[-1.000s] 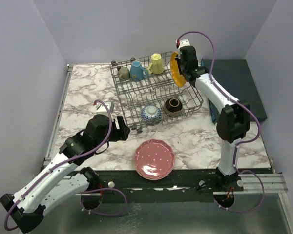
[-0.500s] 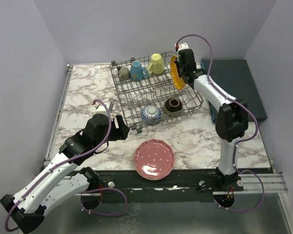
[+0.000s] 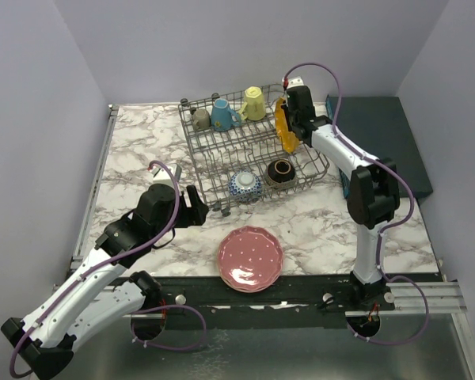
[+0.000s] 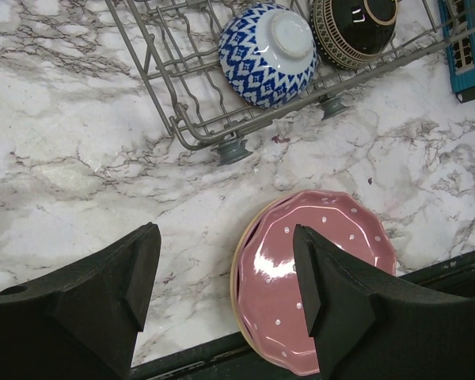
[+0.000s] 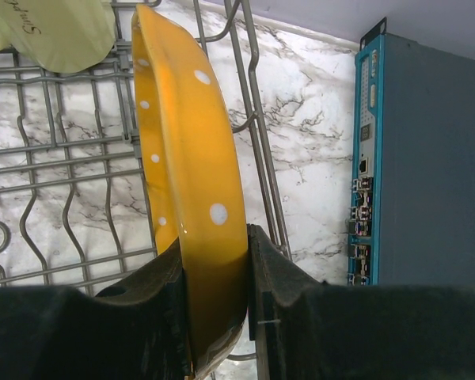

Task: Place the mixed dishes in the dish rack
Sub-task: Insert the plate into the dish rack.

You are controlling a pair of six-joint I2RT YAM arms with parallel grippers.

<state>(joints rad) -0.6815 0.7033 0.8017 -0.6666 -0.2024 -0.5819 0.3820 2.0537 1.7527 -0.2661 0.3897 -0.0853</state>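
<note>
The orange dotted plate's lower edge [image 3: 290,147] sits among the rack's wires and the plate would stand there, so my right gripper lets go next.
The grey wire dish rack [image 3: 222,150] stands at the back of the table. In it are a grey-olive mug [image 3: 201,119], a blue mug [image 3: 222,115], a yellow mug [image 3: 253,104], a blue-white bowl [image 3: 245,185] and a dark brown bowl [image 3: 281,172]. My right gripper [image 3: 294,127] is shut on the orange dotted plate [image 5: 191,174], held on edge over the rack's right end. The pink dotted plate [image 3: 250,258] lies flat near the front edge. My left gripper [image 4: 226,277] hangs open above the marble just left of the pink plate [image 4: 324,285], holding nothing.
A flat dark teal box [image 3: 380,138] lies right of the rack, close to the right arm. The rack's front feet [image 4: 231,150] rest on the marble between the left gripper and the bowls. The table's front edge [image 3: 301,281] runs under the near part of the pink plate.
My right gripper has lowered the orange plate a little, over the rack's right end. The left arm has barely moved.
</note>
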